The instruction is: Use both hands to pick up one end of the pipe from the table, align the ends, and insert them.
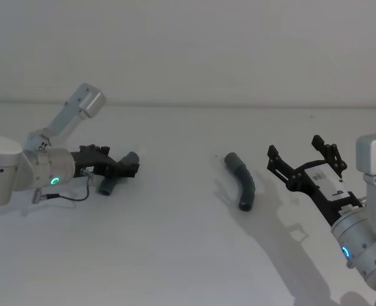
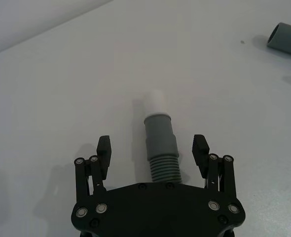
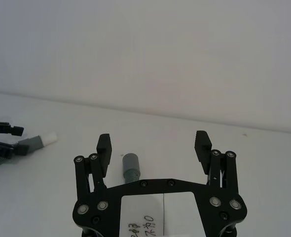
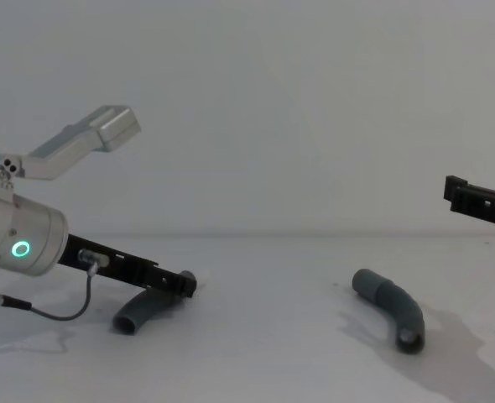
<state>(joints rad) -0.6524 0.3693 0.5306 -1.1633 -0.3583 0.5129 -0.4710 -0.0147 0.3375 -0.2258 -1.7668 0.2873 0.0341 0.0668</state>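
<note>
I should grip the pipe piece by its grey collar with my left gripper next. That keeps the pipe piece's whitish tip free to insert.
Two dark-grey ribbed pipe pieces lie on the white table. The left pipe piece has a grey collar and a whitish tip. My left gripper is low over it and open, one finger on each side of the ribbed body, with small gaps to it. The right pipe piece lies alone at centre right, and its smooth cuff points toward the left. My right gripper hovers open to the right of that piece, above the table.
A thin dark cable loops from the left gripper back to its arm. A pale wall rises behind the table's far edge. Bare table lies between the two pipe pieces.
</note>
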